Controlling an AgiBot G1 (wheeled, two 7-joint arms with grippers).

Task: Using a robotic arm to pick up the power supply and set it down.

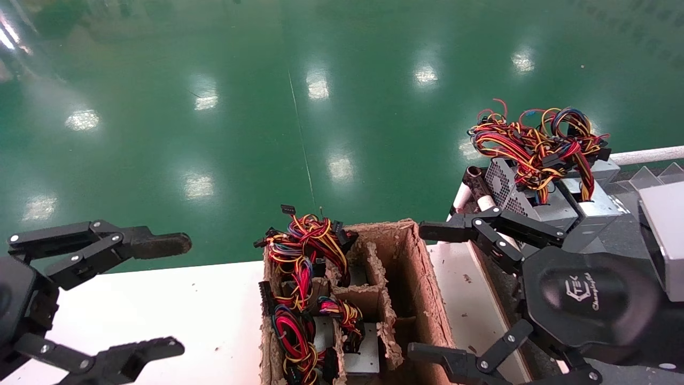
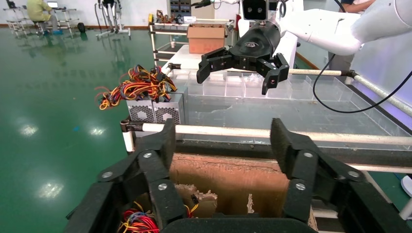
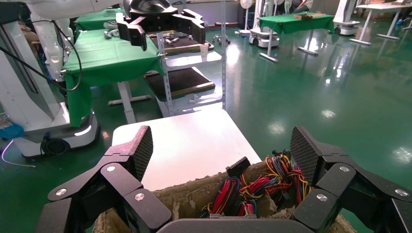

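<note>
I will next grab the power supply by its small wire bundle with my right gripper, to lift it out of the brown tray.
Silver-grey power supply boxes lie in the compartments of a brown pulp tray, their red, yellow and black wire bundles sticking up. The same wires show just past my right gripper. My right gripper, black with a white logo on a white arm, hovers open at the tray's right side, holding nothing. It also appears far off in the left wrist view as the right gripper. My left gripper stands open over the white table left of the tray, empty.
Mesh-sided grey boxes with a large wire tangle sit on the dark-topped pipe-frame table at right, beside a white rail. The white table spreads left of the tray. Green floor lies beyond.
</note>
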